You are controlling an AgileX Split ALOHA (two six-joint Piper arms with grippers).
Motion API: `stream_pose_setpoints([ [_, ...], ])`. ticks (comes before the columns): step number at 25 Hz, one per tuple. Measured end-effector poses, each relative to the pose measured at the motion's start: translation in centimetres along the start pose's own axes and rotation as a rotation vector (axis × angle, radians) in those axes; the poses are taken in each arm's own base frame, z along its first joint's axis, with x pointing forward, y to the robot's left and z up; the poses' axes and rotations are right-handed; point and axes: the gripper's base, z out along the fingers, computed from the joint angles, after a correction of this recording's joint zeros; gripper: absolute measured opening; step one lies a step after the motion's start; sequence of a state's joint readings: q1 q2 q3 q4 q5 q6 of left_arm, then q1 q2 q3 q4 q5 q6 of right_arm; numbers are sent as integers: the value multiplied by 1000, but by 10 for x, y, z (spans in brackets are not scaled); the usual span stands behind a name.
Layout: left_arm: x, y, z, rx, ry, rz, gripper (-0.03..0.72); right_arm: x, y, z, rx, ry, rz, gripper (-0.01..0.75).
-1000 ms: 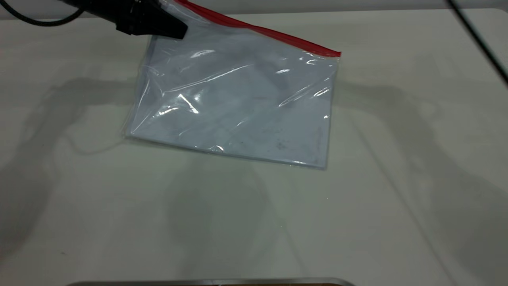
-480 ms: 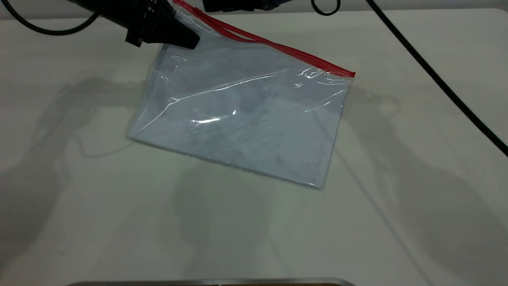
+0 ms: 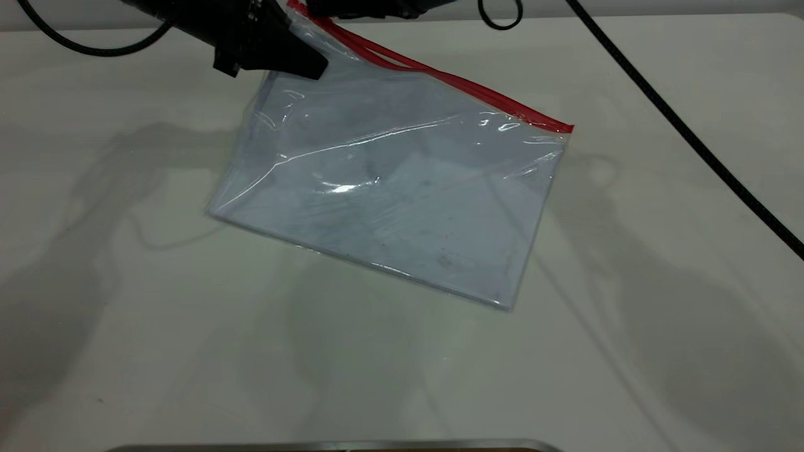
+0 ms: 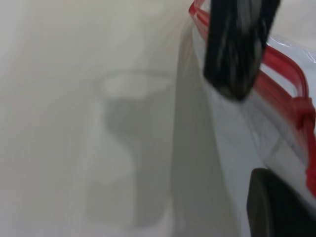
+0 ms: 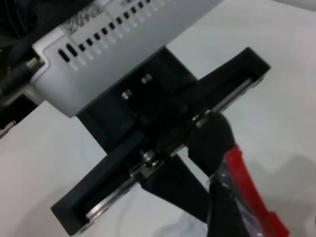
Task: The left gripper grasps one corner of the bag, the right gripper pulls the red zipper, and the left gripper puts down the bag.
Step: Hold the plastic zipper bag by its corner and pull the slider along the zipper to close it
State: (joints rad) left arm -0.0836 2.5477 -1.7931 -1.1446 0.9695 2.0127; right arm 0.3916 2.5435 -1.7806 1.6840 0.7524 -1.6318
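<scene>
I will next grab the clear bag (image 3: pixel 392 181) by its red zipper with my right gripper. Then I will pull the bag along its top edge.
The bag (image 3: pixel 389 188), clear plastic over a pale blue-white sheet, hangs tilted from its far left corner, and its near long edge rests on the table (image 3: pixel 125 282). My left gripper (image 3: pixel 308 63) is shut on that raised corner. The red zipper (image 3: pixel 477 94) runs along the far edge, and its two strips stand apart near the held corner (image 4: pixel 281 64). A small red tab (image 4: pixel 303 106) sits on the strip. My right gripper (image 3: pixel 339 7) is at the top edge of the exterior view, right beside the zipper's end. In the right wrist view the zipper (image 5: pixel 252 197) lies against a black finger (image 5: pixel 222 212).
A thin black cable (image 3: pixel 691 138) runs diagonally over the table's right side, and a small ring loop (image 3: pixel 499 12) hangs at the back. A grey metal edge (image 3: pixel 333 446) shows at the front. Bare table lies to the left, right and front of the bag.
The left gripper and the bag have moved down and to the right in the exterior view. The right gripper has come into view at the top, and the zipper's strips now show apart.
</scene>
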Motion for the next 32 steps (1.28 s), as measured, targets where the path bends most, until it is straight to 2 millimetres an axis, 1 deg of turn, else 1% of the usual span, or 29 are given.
stream_pose_setpoints([
  [3,0,0,0,-1,-2,-1,53,11,-5,4,1,16,17,475],
  [5,0,0,0,-1,-2,-1,53,12,-5,5,1,15,20,465],
  [8,0,0,0,-1,-2,-1,53,11,-5,5,-5,6,23,419],
  [14,0,0,0,-1,-2,-1,53,10,-3,5,-21,2,24,244],
  [19,0,0,0,-1,-2,-1,53,10,-3,5,-23,2,23,132],
  [21,0,0,0,-1,-4,-2,53,10,-3,5,-24,2,13,63],
  [22,-1,0,0,-1,-6,-4,54,10,-3,5,-24,2,6,43],
  [23,-1,0,0,0,-10,-10,54,10,-3,4,-24,1,3,34],
  [29,-2,1,-2,-3,-41,-36,53,9,-4,2,-35,-7,1,34],
  [32,-1,2,-8,6,-92,-64,53,7,-6,-1,-54,-20,5,34],
])
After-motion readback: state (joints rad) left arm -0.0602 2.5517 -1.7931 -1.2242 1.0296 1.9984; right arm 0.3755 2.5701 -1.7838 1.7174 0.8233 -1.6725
